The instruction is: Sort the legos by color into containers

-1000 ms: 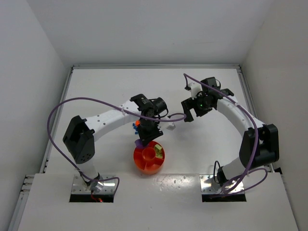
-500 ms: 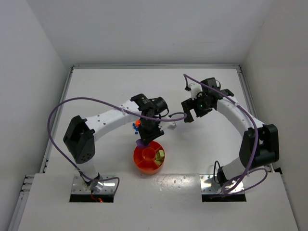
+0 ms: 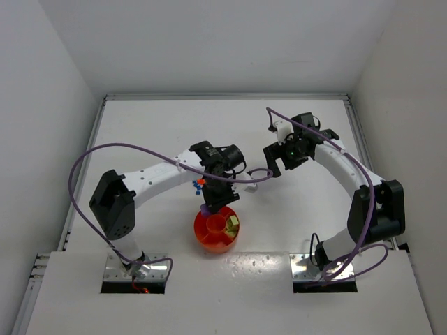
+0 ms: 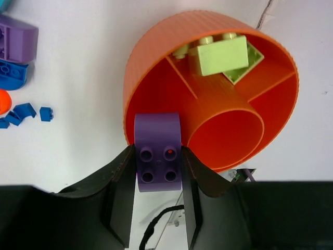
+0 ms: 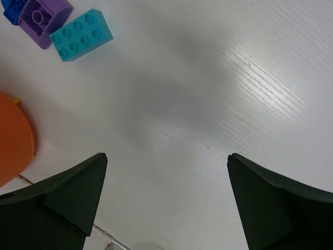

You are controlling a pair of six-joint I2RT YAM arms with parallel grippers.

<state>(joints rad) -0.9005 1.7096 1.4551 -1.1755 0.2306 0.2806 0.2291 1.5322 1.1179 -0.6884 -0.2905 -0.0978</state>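
Note:
My left gripper should open now. The purple brick would fall into the tray's open wedge, between the tray's outer side and centre cup (image 4: 223, 138).
The round orange-red divided tray (image 3: 229, 237) sits on the table in front of the arms. In the left wrist view its wall (image 4: 156, 57) shows, with yellow-green bricks (image 4: 218, 54) in one far wedge and an empty centre cup (image 4: 223, 138). My left gripper (image 4: 157, 172) is shut on a purple brick (image 4: 157, 156) and holds it over the tray's far-left rim; in the top view the gripper (image 3: 209, 204) is at the tray's far-left edge. My right gripper (image 5: 166, 166) is open and empty above bare table, right of the tray (image 5: 13, 140).
Loose bricks lie beyond the tray: a purple one (image 4: 15, 36), a blue one (image 4: 13, 75), an orange-red one (image 4: 2, 101) and small blue pieces (image 4: 23, 112). The right wrist view shows a teal brick (image 5: 80, 34) and a purple brick (image 5: 41, 15).
My left gripper has moved a little toward the tray with the purple brick in it. The right arm has not moved.

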